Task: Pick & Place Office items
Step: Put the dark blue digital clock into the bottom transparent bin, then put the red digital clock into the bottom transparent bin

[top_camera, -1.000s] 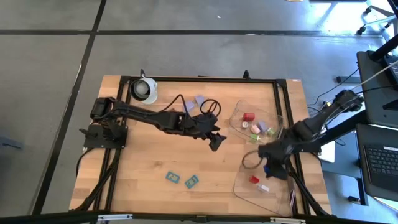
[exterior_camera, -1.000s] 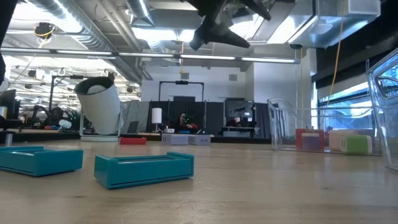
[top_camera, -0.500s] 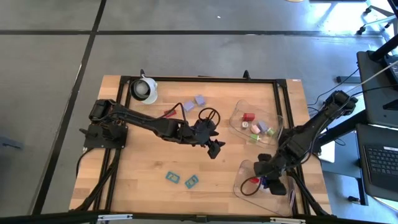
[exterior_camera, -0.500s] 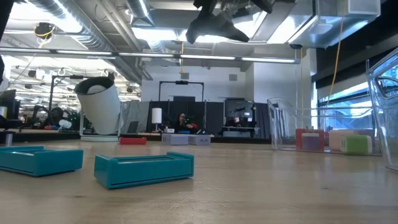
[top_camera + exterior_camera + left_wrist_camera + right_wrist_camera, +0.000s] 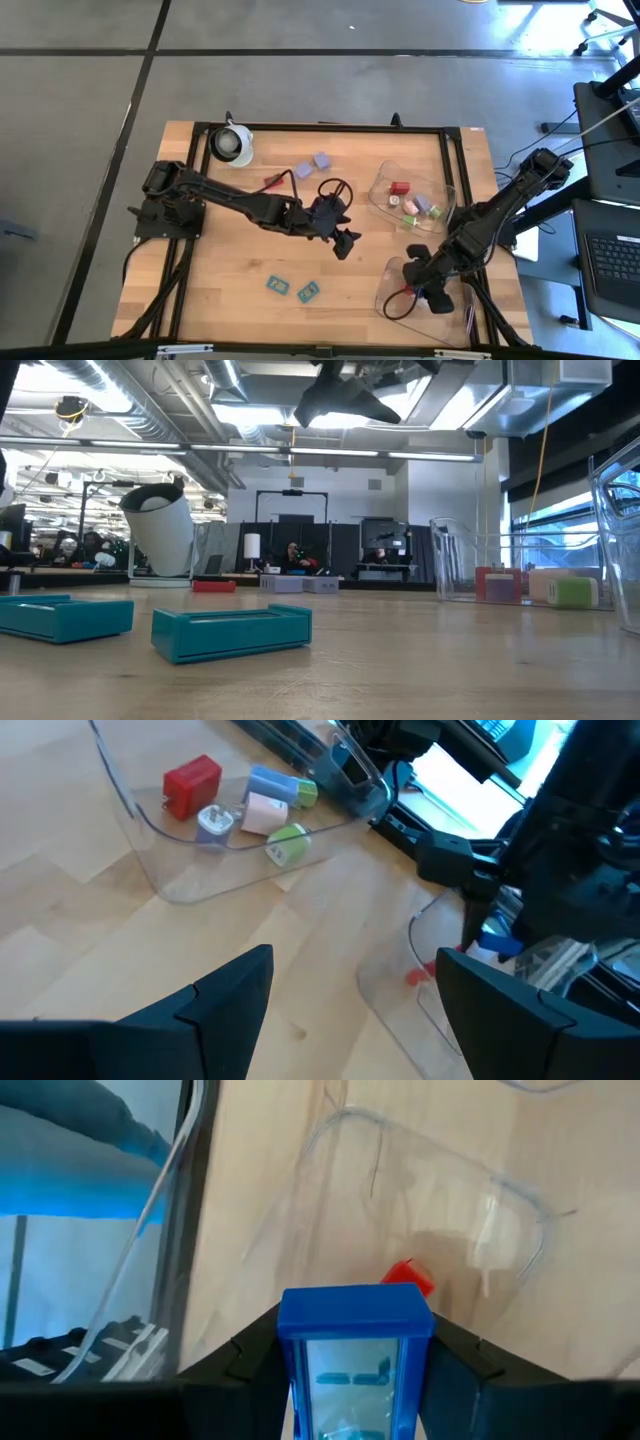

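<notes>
The blue block (image 5: 355, 1315) is inside the rim of the near clear tray (image 5: 440, 1210) and would lie there, so my right gripper needs to let go of the block.
My right gripper (image 5: 425, 292) hangs over the near clear tray (image 5: 392, 300), shut on a blue block (image 5: 355, 1320). A red piece (image 5: 410, 1276) lies in that tray below it. My left gripper (image 5: 345, 243) hovers open above mid-table, high in the low view (image 5: 345, 400); its fingers stand wide apart (image 5: 355, 960) with nothing between them. Two teal pieces (image 5: 277, 285) (image 5: 307, 291) lie flat near the table's near edge. Two lavender blocks (image 5: 322, 160) and a red piece (image 5: 271, 182) lie farther back. The far tray (image 5: 440, 188) holds red, pink, lavender and green pieces. My right gripper pinches the blue block between its two fingers (image 5: 250, 1355), one on each long side (image 5: 292, 1365). The block's blue end (image 5: 355, 1302) sticks out past the fingertips. The fingers come from above, slanting down. The block is lifted clear above the near tray.
A white round cup (image 5: 233, 143) stands at the far left corner. A black frame (image 5: 195, 250) borders the table, with cables beside the right arm's base. Bare wood lies between the teal pieces and the trays.
My right gripper has lowered the blue block over the near tray. My left gripper has drifted slightly toward the near edge, still open.
</notes>
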Action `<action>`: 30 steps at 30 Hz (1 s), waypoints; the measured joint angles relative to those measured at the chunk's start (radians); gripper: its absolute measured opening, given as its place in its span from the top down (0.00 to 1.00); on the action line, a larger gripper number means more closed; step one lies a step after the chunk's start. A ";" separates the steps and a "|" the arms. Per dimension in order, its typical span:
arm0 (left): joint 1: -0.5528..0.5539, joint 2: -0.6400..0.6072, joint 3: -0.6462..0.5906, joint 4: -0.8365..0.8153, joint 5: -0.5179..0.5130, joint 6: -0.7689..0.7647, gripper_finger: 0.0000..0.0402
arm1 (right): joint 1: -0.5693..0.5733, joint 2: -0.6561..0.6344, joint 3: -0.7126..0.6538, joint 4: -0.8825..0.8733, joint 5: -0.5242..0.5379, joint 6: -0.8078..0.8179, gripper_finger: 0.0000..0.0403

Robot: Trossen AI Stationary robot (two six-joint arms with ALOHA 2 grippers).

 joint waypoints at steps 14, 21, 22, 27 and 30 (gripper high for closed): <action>-0.027 0.000 0.000 0.000 -0.085 -0.029 0.31 | -0.010 0.000 0.000 0.006 0.005 0.021 0.56; -0.027 0.001 0.000 0.001 -0.102 -0.036 0.31 | 0.003 0.000 -0.043 0.105 0.012 0.043 0.44; -0.027 0.001 0.000 0.000 -0.102 -0.036 0.31 | 0.006 0.000 -0.052 0.121 0.012 0.052 0.41; -0.024 0.001 0.000 0.001 -0.102 -0.035 0.31 | 0.006 -0.002 -0.063 0.135 0.008 0.052 0.34; -0.022 0.001 0.000 0.001 -0.119 -0.028 0.31 | -0.001 -0.020 -0.063 0.109 0.002 0.054 0.34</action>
